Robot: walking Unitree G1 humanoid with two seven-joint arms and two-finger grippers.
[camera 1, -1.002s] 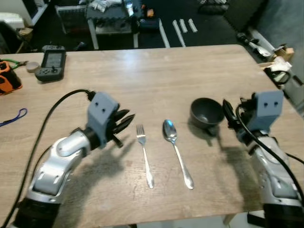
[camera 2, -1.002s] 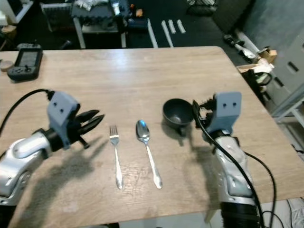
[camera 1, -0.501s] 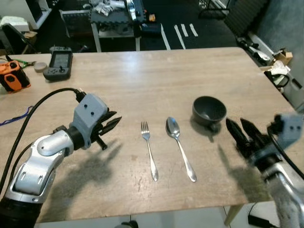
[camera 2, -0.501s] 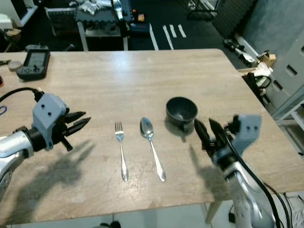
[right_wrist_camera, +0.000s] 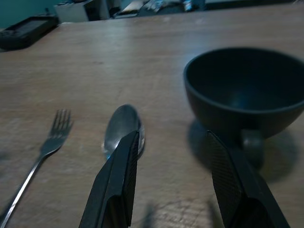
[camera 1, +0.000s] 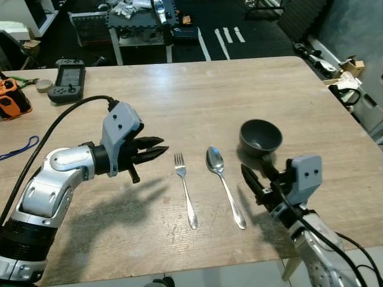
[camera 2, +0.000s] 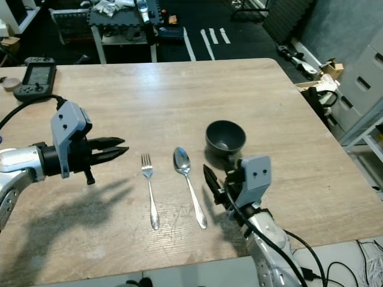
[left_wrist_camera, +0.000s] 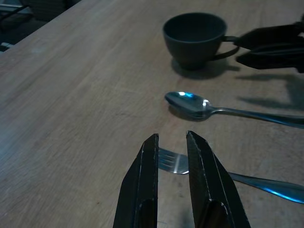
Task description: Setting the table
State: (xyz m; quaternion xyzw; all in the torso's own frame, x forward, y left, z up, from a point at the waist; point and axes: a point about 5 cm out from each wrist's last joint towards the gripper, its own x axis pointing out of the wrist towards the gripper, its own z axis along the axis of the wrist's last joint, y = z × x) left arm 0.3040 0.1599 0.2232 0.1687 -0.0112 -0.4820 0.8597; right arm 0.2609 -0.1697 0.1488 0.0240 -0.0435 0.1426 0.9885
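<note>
The cup's round body [camera 1: 260,137] is wider than the open fingers. My right gripper will next grab the cup by its narrow handle.
A steel fork [camera 1: 184,188] and a steel spoon [camera 1: 222,182] lie side by side on the wooden table [camera 1: 197,95], handles toward me. Just right of the spoon's bowl stands a dark cup [camera 1: 260,136], empty and upright, its handle facing me. My left gripper [camera 1: 161,148] hovers left of the fork's tines and points at them; its fingers [left_wrist_camera: 151,156] are open by a narrow gap with nothing between them. My right gripper [camera 1: 256,176] is low near the table's front, open wide, aimed between spoon [right_wrist_camera: 122,126] and cup [right_wrist_camera: 247,95], holding nothing.
A black handheld console [camera 1: 67,78] lies at the far left of the table, with an orange tool [camera 1: 11,101] and a blue cord [camera 1: 18,148] near the left edge. The table's right edge [camera 1: 353,125] is well away from the cup, with bare table between. Shelving and clutter stand beyond the far edge.
My right gripper has swung from beside the cup down to the near side, now pointing at the cup and spoon. My left gripper has come right toward the fork, its fingers still open as before.
</note>
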